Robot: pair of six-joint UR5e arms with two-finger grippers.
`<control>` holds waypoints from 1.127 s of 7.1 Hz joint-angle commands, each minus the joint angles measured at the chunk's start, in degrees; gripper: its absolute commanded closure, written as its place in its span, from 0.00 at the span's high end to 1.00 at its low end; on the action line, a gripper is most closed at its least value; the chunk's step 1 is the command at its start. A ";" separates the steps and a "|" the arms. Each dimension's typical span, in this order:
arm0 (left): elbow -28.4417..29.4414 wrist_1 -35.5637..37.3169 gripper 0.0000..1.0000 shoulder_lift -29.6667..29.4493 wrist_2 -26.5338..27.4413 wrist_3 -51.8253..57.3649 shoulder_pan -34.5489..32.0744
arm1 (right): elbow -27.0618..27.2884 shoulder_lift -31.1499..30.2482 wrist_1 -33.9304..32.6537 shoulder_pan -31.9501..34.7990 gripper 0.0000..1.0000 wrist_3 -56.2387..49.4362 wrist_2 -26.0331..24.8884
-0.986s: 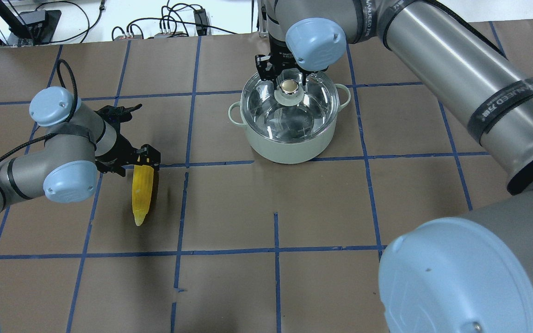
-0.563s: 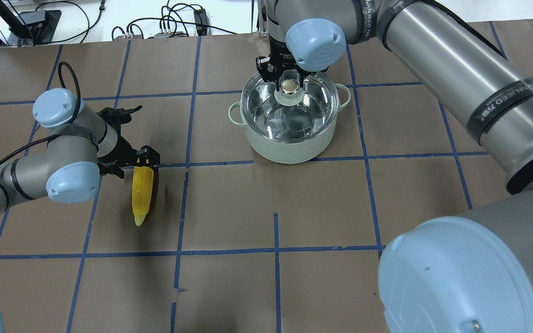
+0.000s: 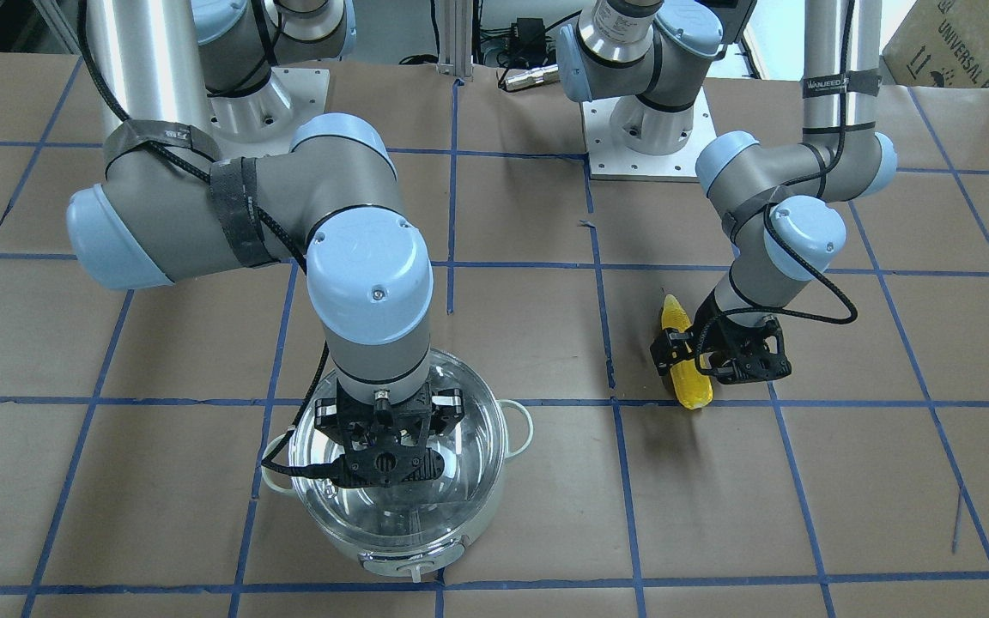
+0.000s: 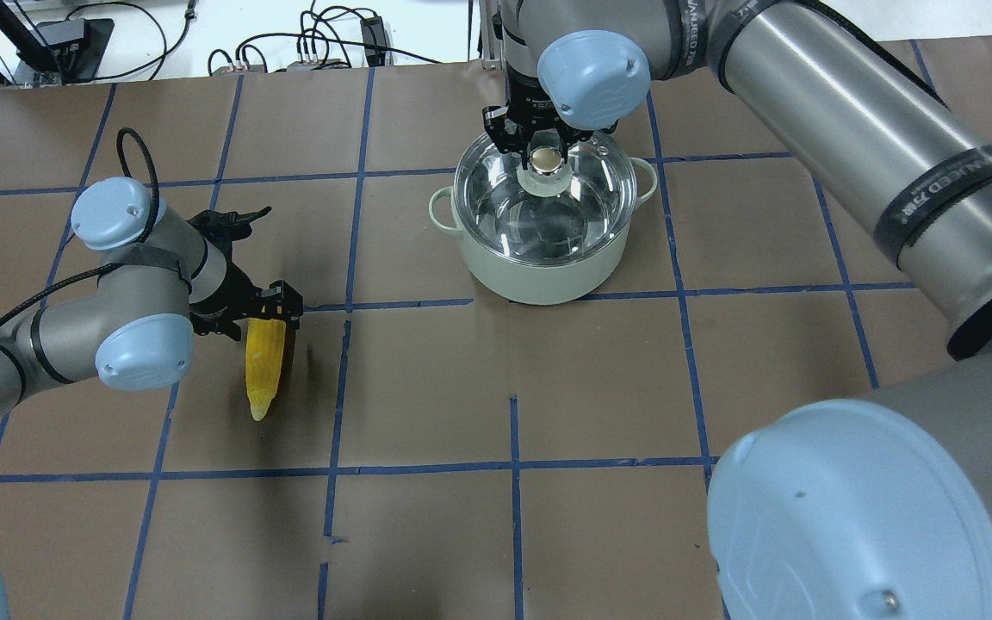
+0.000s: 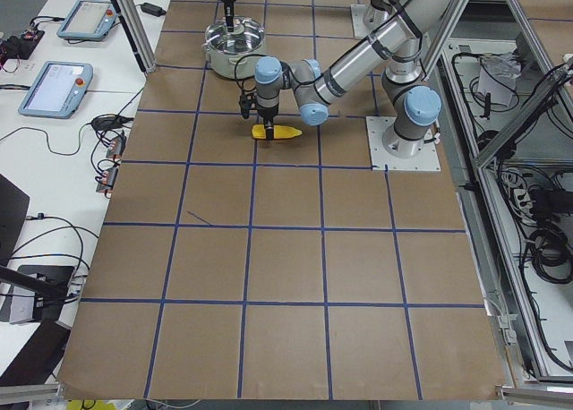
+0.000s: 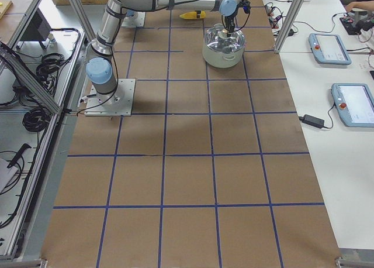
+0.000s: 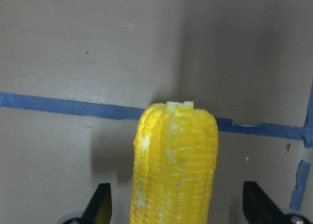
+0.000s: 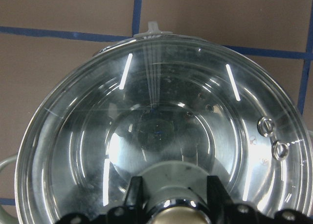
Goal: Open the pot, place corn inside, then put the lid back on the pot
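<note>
I will put the corn inside the pot [image 3: 398, 525], so my left gripper will next pick up the yellow corn [image 3: 688, 383] around its middle.
The mint-white pot [image 4: 539, 277] stands at the table's far middle, with the clear glass lid [image 4: 548, 211] sitting on it. My right gripper [image 4: 546, 153] points down at the lid's centre. Its fingers press both sides of the cream knob [image 4: 546, 161], as the right wrist view [image 8: 173, 204] shows. The yellow corn [image 4: 261, 370] lies on the table to the left, tip toward the robot. My left gripper [image 4: 269, 310] is open and straddles the corn's thick end, with gaps on both sides in the left wrist view [image 7: 178, 209].
Brown paper with a blue tape grid covers the table [image 4: 513, 387]. Cables and boxes [image 4: 324, 43] lie beyond the far edge. The right arm's large elbow [image 4: 858, 508] fills the near right of the overhead view.
My right gripper has moved in over the knob and closed on it; the pot has shifted slightly right. My left arm has edged right; the corn has not moved.
</note>
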 commanded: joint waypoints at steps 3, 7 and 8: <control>-1.18 2.81 0.03 0.25 -0.35 -0.87 -0.01 | -3.27 -0.25 3.57 0.01 0.47 -0.15 -0.15; 6.01 -6.37 0.03 1.91 0.26 -0.78 -0.62 | -13.99 -2.26 19.73 -0.77 0.47 -2.94 -0.68; 10.91 -13.46 0.03 2.88 0.26 -0.78 -0.71 | -13.74 -4.01 20.81 -1.73 0.46 -6.70 -1.12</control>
